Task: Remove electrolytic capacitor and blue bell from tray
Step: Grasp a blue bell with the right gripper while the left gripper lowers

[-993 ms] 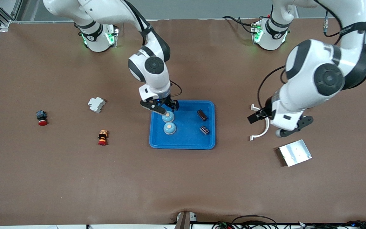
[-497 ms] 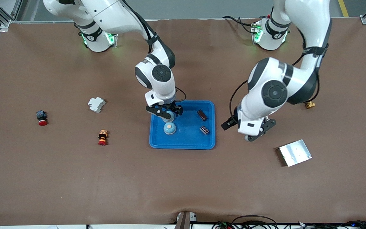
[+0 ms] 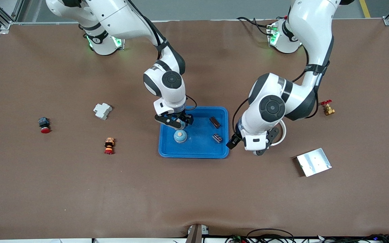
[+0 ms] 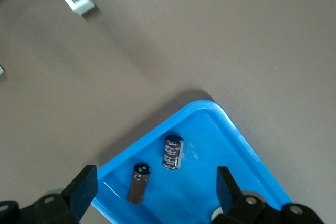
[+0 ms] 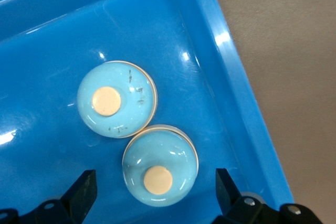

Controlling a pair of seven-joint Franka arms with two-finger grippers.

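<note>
My right gripper's fingers are beside the sides of the lower blue bell. My right gripper needs to close on that bell.
A blue tray (image 3: 194,153) holds two light-blue bells and two dark capacitors. My right gripper (image 3: 176,122) is open, low over the bell (image 5: 160,171) farther from the front camera, and that bell lies between its fingers (image 5: 84,192). The other bell (image 3: 180,136) sits just beside it. One capacitor (image 3: 214,122) and a second capacitor (image 3: 217,137) lie at the tray's end toward the left arm. My left gripper (image 3: 245,147) hangs open and empty over that tray edge. In the left wrist view both capacitors (image 4: 172,152) (image 4: 139,183) lie ahead of the left gripper (image 4: 154,190).
A white curved part (image 3: 283,134) lies partly under the left arm. A metal plate (image 3: 313,162) and a brass valve (image 3: 328,108) sit toward the left arm's end. A white breaker (image 3: 102,110), a red button (image 3: 44,125) and an orange-red button (image 3: 109,145) lie toward the right arm's end.
The left arm has swung from over the white curved part to the tray's edge. The right gripper has shifted and come down around the farther bell.
</note>
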